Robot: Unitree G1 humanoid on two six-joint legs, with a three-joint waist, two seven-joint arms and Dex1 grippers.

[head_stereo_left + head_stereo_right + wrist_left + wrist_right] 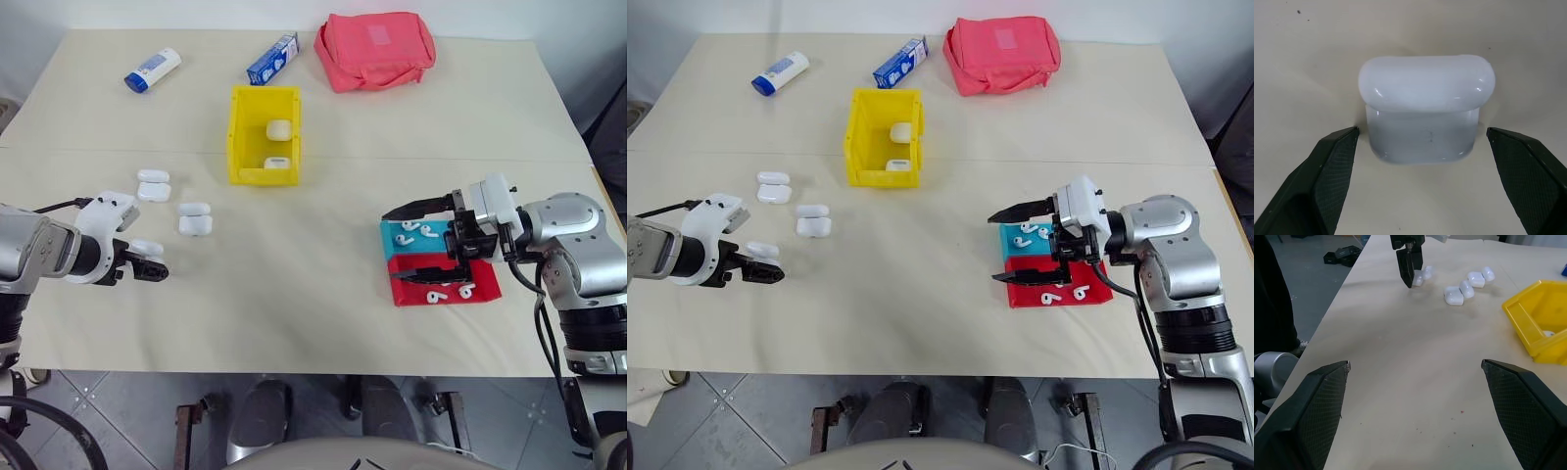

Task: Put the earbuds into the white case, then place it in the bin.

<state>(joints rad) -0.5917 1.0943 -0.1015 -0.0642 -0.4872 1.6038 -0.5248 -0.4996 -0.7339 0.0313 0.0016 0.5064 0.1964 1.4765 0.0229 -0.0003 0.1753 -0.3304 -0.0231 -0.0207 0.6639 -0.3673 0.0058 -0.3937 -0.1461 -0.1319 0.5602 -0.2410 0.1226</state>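
Note:
The case's body is beside my fingers, which are below its lid [1426, 83], so my left gripper should close now. Closing now would hold the white case.
A white case [1425, 112] lies on the table at the left, its lid seemingly flipped up. My left gripper [145, 258] points down over it, open, one finger on each side and neither touching. Several earbuds lie in two small trays at the right: some in the teal tray [409, 227], others in the red tray [437, 295]. My right gripper [389, 245] hovers open and level above those trays, holding nothing. The yellow bin [238, 137] stands at mid-table further back, with two white cases [279, 128] inside.
Two more open white cases [154, 185] [195, 219] lie between the left gripper and the bin. A red pouch [375, 49], a blue box [272, 59] and a white-and-blue bottle [153, 70] sit along the far edge. The red tray [482, 290] is near the front right.

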